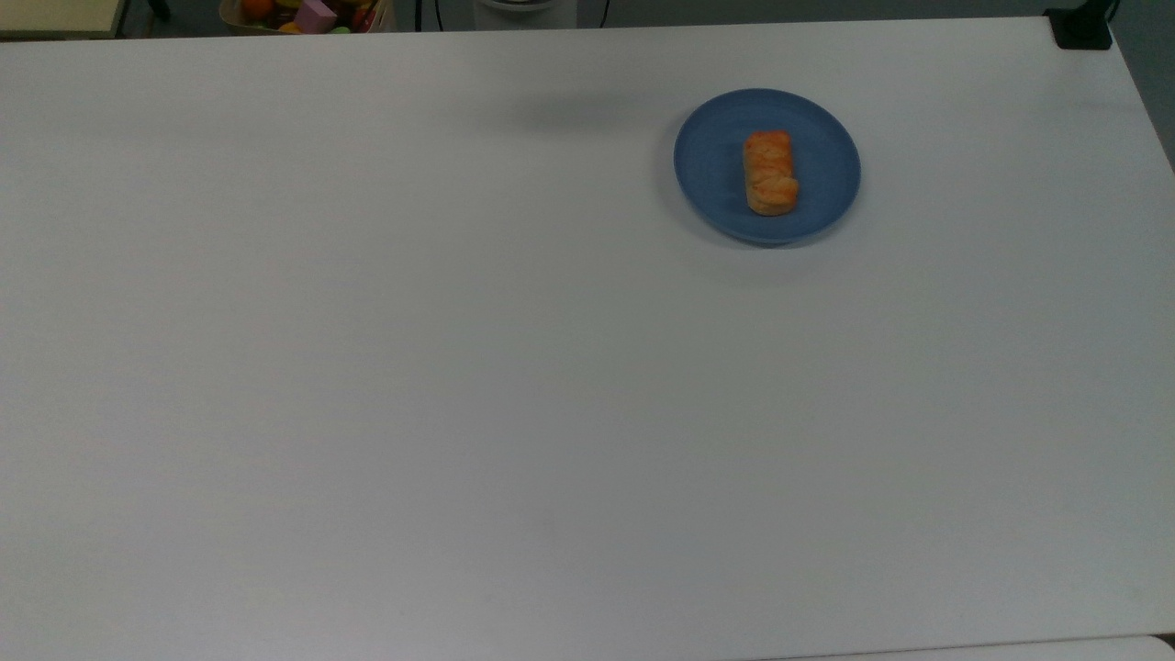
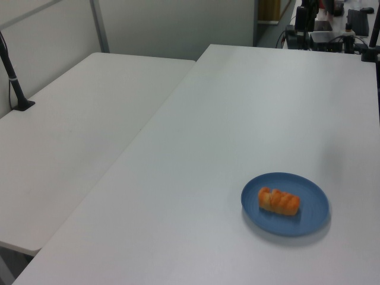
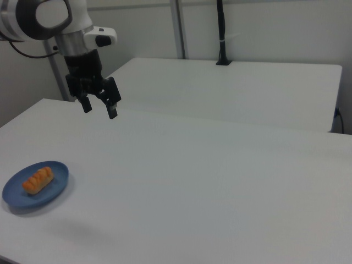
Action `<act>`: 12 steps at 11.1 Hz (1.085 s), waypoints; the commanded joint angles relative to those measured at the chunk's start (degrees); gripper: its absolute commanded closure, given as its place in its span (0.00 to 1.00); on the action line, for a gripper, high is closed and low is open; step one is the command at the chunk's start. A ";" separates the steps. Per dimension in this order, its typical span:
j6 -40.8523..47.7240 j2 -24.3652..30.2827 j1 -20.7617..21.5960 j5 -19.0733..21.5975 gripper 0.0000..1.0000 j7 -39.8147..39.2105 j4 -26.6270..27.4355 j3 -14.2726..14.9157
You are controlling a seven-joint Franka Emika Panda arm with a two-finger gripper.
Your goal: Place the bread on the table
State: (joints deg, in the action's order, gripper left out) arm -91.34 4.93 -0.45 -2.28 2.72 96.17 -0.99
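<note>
The bread should go from the blue plate to the tabletop, so I need to grab the bread by its middle (image 2: pixel 278 202) next.
The bread (image 1: pixel 769 173) is a small golden-orange roll lying on a round blue plate (image 1: pixel 711 170) on the white table (image 1: pixel 514 386). In the left view the bread (image 2: pixel 279 201) rests on the plate (image 2: pixel 312 208) near the left view's lower right. In the right view the bread (image 3: pixel 37 180) and plate (image 3: pixel 55 187) sit at the right view's lower left. My gripper (image 3: pixel 99 109) hangs open well above the table, up and to the right of the plate in the right view, with nothing between its fingers.
A second white table (image 2: pixel 65 142) adjoins along one side. A black post (image 3: pixel 221 33) is clamped to that table. A box of colourful toys (image 1: pixel 307 14) sits beyond the far edge in the top view. A black clamp (image 1: pixel 1081 28) marks the table's far right corner.
</note>
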 commanded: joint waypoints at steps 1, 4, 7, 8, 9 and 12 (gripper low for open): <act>1.44 0.70 -0.25 1.23 0.00 -1.31 0.16 -0.15; 1.43 0.69 0.27 1.23 0.00 -1.23 0.15 -0.24; 0.82 0.43 2.89 2.19 0.00 -0.09 0.15 -1.64; -0.06 0.26 5.44 4.28 0.00 0.18 0.24 -1.65; -1.02 0.51 7.64 5.00 0.00 2.18 0.50 -1.74; -1.38 0.78 10.91 5.10 0.00 11.66 0.68 -7.77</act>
State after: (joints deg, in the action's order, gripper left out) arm -91.52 4.91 8.92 2.10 7.78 96.19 -4.17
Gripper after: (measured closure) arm 0.000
